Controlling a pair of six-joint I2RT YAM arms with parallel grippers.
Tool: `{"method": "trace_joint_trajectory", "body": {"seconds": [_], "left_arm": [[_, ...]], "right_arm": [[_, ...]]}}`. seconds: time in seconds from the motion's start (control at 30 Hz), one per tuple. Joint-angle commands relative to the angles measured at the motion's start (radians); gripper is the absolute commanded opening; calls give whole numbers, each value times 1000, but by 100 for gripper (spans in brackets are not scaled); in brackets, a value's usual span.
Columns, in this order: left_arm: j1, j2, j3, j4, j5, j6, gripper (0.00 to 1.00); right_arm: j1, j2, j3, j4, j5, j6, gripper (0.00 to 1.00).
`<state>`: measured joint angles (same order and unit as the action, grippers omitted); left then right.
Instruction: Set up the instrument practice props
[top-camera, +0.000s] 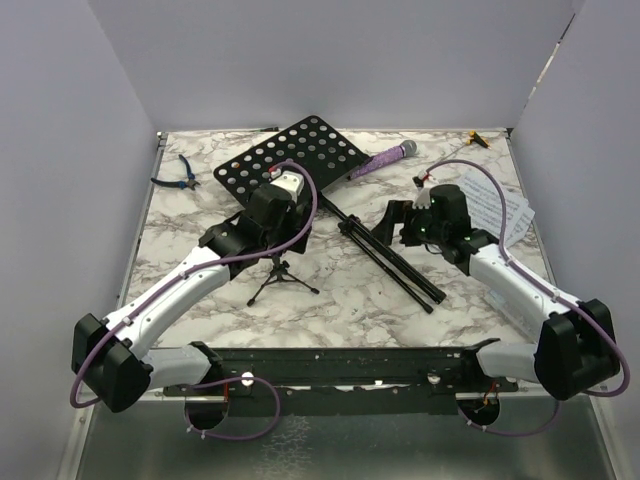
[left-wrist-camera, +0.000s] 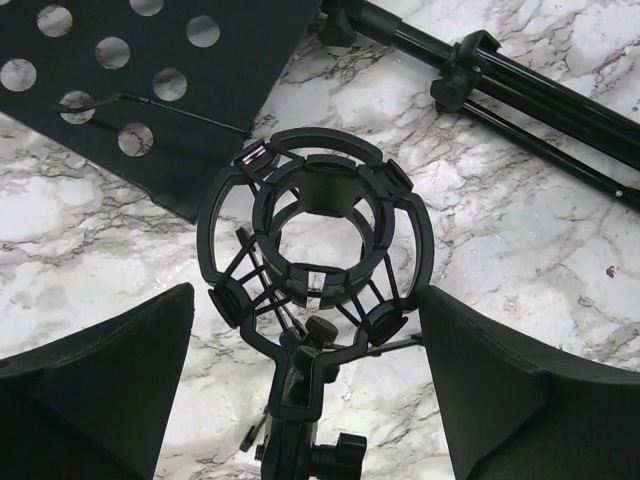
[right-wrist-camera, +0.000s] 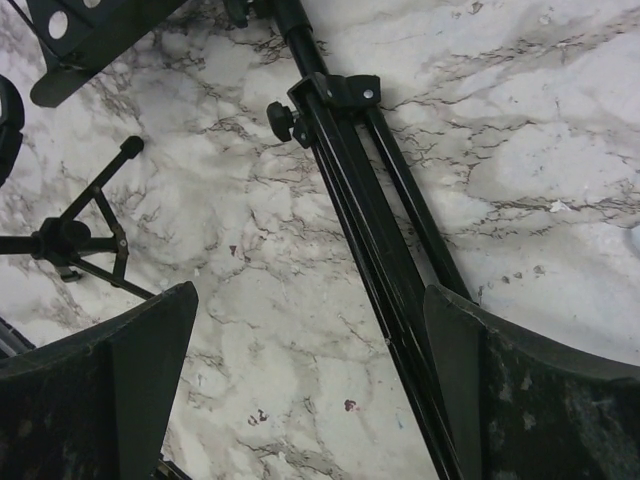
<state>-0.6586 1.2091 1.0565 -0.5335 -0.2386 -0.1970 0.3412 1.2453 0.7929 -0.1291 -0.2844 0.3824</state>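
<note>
My left gripper's fingertips are above the ring mount's neck in the left wrist view, so it is too early to close; the gripper lowers first.
The black music stand lies flat on the marble table. Its perforated desk (top-camera: 290, 155) is at the back and its folded legs (top-camera: 395, 260) run toward the front right. The purple glitter microphone (top-camera: 385, 160) lies beside the desk. White sheet-music pages (top-camera: 503, 205) lie at the right edge. The small black mic stand (top-camera: 281, 275) stands upright. My left gripper (top-camera: 262, 228) is open, and the stand's ring mount (left-wrist-camera: 315, 235) sits between its fingers (left-wrist-camera: 100, 385). My right gripper (top-camera: 400, 225) is open and empty above the table, the folded legs (right-wrist-camera: 365, 230) passing by its right finger (right-wrist-camera: 540, 400).
Blue-handled pliers (top-camera: 178, 175) lie at the back left. A thin rod with a yellow-green end (top-camera: 476, 140) lies at the back right corner. Grey walls close in the table on three sides. The mic stand's tripod feet (right-wrist-camera: 80, 235) show left of my right gripper.
</note>
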Motion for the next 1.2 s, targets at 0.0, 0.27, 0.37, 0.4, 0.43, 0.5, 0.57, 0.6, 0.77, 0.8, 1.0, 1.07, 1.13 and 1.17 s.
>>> {"method": "trace_joint_trajectory", "body": {"seconds": [0.0, 0.27, 0.37, 0.4, 0.43, 0.5, 0.57, 0.6, 0.77, 0.8, 1.0, 1.07, 1.13, 1.17], "left_arm": [[-6, -26, 10, -56, -117, 29, 92], [-9, -55, 19, -123, 39, 88, 90], [-8, -61, 22, -169, 71, 86, 96], [-9, -63, 18, -176, 67, 80, 97], [-9, -67, 9, -178, 62, 74, 99], [-9, -67, -9, -178, 56, 54, 99], [-9, -62, -24, -171, 48, 26, 98], [-8, -60, -35, -161, 46, 16, 97], [-9, -74, -80, -106, 3, -35, 89], [-8, -81, -87, -90, 2, -35, 84], [-9, -62, -95, -48, -17, -26, 63], [-8, -47, -95, -44, -28, -22, 61], [-9, -37, -96, -40, -51, -22, 57], [-8, -32, -95, -39, -64, -22, 55]], "right_arm": [[58, 48, 63, -55, 113, -54, 100], [85, 100, 101, -71, 134, -62, 100], [87, 103, 107, -71, 136, -60, 100], [87, 104, 109, -71, 136, -60, 100], [87, 107, 110, -68, 135, -58, 100], [87, 108, 112, -67, 133, -56, 100], [87, 111, 119, -69, 133, -54, 100], [87, 110, 122, -71, 134, -54, 100], [87, 88, 114, -69, 137, -50, 100], [87, 84, 111, -69, 139, -48, 100], [87, 66, 108, -85, 161, -55, 100], [88, 60, 105, -90, 171, -58, 100], [88, 53, 102, -94, 181, -56, 100], [88, 50, 102, -97, 189, -54, 100]]}}
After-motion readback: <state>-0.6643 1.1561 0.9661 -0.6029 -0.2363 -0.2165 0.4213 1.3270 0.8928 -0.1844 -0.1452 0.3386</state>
